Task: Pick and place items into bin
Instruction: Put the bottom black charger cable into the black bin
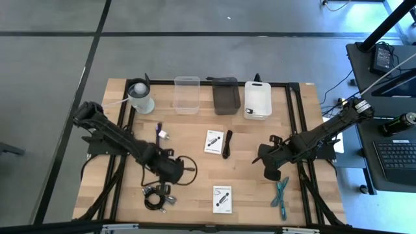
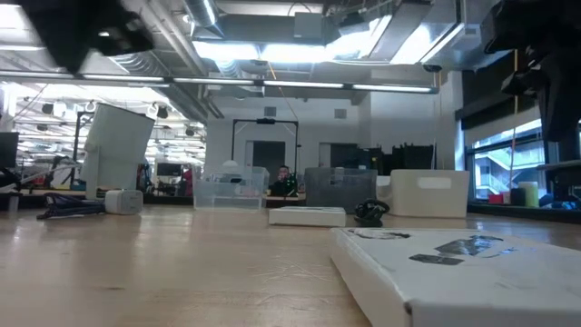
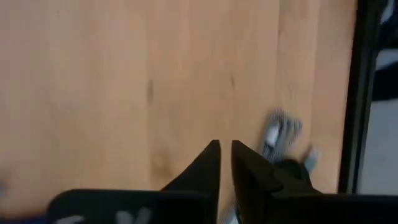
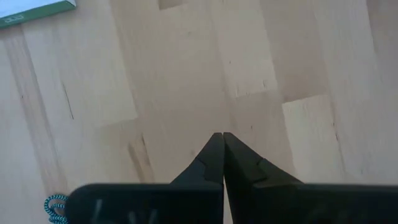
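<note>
I should next use my left gripper to grab the black cable coil [image 1: 156, 195] by its bundled loops, so that it can go to the dark bin [image 1: 226, 97].
Two white boxes with black print lie flat on the wooden table, one mid-table [image 1: 214, 141] and one near the front edge [image 1: 222, 198]. A bundled black cable [image 1: 227, 143] lies beside the far box. A black cable coil [image 1: 156, 195] lies front left and a teal tool [image 1: 281, 195] front right. My left gripper [image 1: 175, 170] hovers just beyond the coil, all but shut and empty, above bare wood [image 3: 225, 149]. My right gripper [image 1: 270, 170] is shut and empty above bare wood [image 4: 222, 140], beyond the teal tool.
Three bins stand in a row at the far edge: clear [image 1: 186, 94], dark [image 1: 226, 95], white [image 1: 257, 99]. A pale cylinder [image 1: 140, 96] stands to their left. A small white plug with a purple cord [image 1: 161, 134] lies left of the boxes.
</note>
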{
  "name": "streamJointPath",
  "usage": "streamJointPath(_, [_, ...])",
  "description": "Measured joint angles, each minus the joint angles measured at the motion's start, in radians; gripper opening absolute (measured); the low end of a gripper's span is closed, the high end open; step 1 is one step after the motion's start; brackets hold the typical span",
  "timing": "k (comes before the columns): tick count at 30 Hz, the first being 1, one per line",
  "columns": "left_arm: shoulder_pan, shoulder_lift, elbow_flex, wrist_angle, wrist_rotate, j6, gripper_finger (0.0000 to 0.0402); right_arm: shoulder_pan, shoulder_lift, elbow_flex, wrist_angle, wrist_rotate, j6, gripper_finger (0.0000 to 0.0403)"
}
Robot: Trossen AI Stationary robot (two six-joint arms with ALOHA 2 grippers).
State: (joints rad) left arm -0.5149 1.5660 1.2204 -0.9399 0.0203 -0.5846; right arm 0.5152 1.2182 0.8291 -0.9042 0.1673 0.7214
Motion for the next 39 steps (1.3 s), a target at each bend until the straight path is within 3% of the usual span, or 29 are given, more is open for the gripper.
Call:
streamJointPath(9, [-0.158, 0.092, -0.002, -0.035, 0.024, -0.138, 0.0127, 0.0, 0.0, 0.0, 0.055, 0.0, -0.036, 0.0003])
streamJointPath(17, [-0.241, 0.21, -0.002, -0.005, 0.051, -0.125, 0.0139, 0.0, 0.0, 0.0, 0.078, 0.036, -0.07, 0.0003])
streamJointPath(25, [-0.244, 0.298, -0.002, -0.009, 0.049, -0.096, 0.0116, 0.0, 0.0, 0.0, 0.079, 0.037, -0.072, 0.0003])
streamJointPath(34, [-0.244, 0.31, 0.0, -0.008, 0.063, -0.092, 0.0014, 0.0, 0.0, 0.0, 0.084, 0.036, -0.076, 0.0003])
streamJointPath(39, [-0.239, 0.31, 0.044, -0.052, 0.067, -0.092, 0.0007, 0.0, 0.0, 0.0, 0.083, 0.036, -0.076, 0.0003])
